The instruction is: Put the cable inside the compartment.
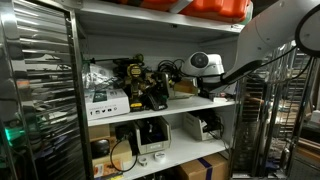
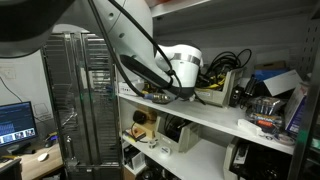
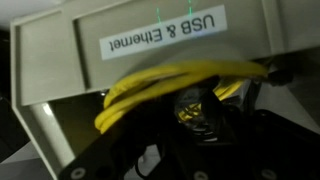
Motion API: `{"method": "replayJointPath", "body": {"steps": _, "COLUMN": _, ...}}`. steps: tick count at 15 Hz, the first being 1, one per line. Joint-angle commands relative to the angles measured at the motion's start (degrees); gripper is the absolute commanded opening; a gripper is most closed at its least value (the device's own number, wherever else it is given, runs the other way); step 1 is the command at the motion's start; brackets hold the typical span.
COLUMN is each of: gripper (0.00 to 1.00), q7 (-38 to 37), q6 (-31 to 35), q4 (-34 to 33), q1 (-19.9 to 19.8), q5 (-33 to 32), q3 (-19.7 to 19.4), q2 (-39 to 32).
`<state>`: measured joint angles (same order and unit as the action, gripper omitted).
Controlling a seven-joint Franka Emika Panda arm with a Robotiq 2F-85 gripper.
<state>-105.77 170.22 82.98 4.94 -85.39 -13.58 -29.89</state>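
Observation:
The yellow cable in my fingers hangs within the compartment's cream sides and would come down inside if I opened now, so my gripper opens next.
The compartment [image 3: 60, 60] is a cream open box with a label reading "USB & Ethernet". It fills the wrist view, with a yellow cable held above its opening. In both exterior views it sits on the middle shelf [image 1: 185, 88] [image 2: 213, 95], and black cables [image 2: 226, 62] loop out of its top. My gripper [image 3: 195, 125] is a dark mass right at the box's opening, over the yellow cables. A coiled yellow cable is held between its fingers. The white wrist [image 1: 205, 62] [image 2: 184, 66] hides the fingers in the exterior views.
A metal wire rack [image 1: 35, 95] [image 2: 75, 95] stands beside the shelving. The middle shelf holds a white printed carton [image 1: 107, 100], black tools [image 1: 140, 85] and other boxes [image 2: 275, 85]. The lower shelf [image 1: 150, 135] is packed with gear. A shelf board runs overhead.

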Motion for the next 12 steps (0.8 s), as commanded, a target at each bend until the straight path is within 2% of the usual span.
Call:
{"method": "replayJointPath", "body": {"steps": 1, "gripper": 0.6, "q7": 6.4, "q6": -0.1, "q4": 1.7, "q1": -0.49, "q5": 1.21, "q3": 0.42, "q2": 0.9}}
{"method": "replayJointPath", "body": {"steps": 2, "gripper": 0.61, "q7": 6.59, "q6": 0.18, "q4": 1.51, "q1": -0.55, "q5": 1.09, "q3": 0.27, "q2": 1.37}}
{"method": "replayJointPath", "body": {"steps": 3, "gripper": 0.66, "q7": 5.6, "q6": 0.43, "q4": 1.19, "q1": -0.48, "q5": 0.49, "q3": -0.04, "q2": 2.07}}
{"method": "replayJointPath", "body": {"steps": 7, "gripper": 0.97, "q7": 1.3, "q6": 2.07, "q4": 2.76, "q1": -0.74, "q5": 0.4, "q3": -0.05, "q2": 6.79}}
{"method": "replayJointPath", "body": {"steps": 8, "gripper": 1.0, "q7": 0.54, "q6": 2.5, "q4": 3.21, "q1": -0.74, "q5": 0.04, "q3": -0.12, "q2": 8.08}}
{"method": "replayJointPath", "body": {"steps": 10, "gripper": 1.0, "q7": 1.19, "q6": 3.62, "q4": 6.12, "q1": -0.85, "q5": 0.72, "q3": 0.28, "q2": 11.63}}
{"method": "replayJointPath", "body": {"steps": 12, "gripper": 1.0, "q7": 4.11, "q6": 5.84, "q4": 11.39, "q1": -1.35, "q5": 2.99, "q3": 1.05, "q2": 15.83}}
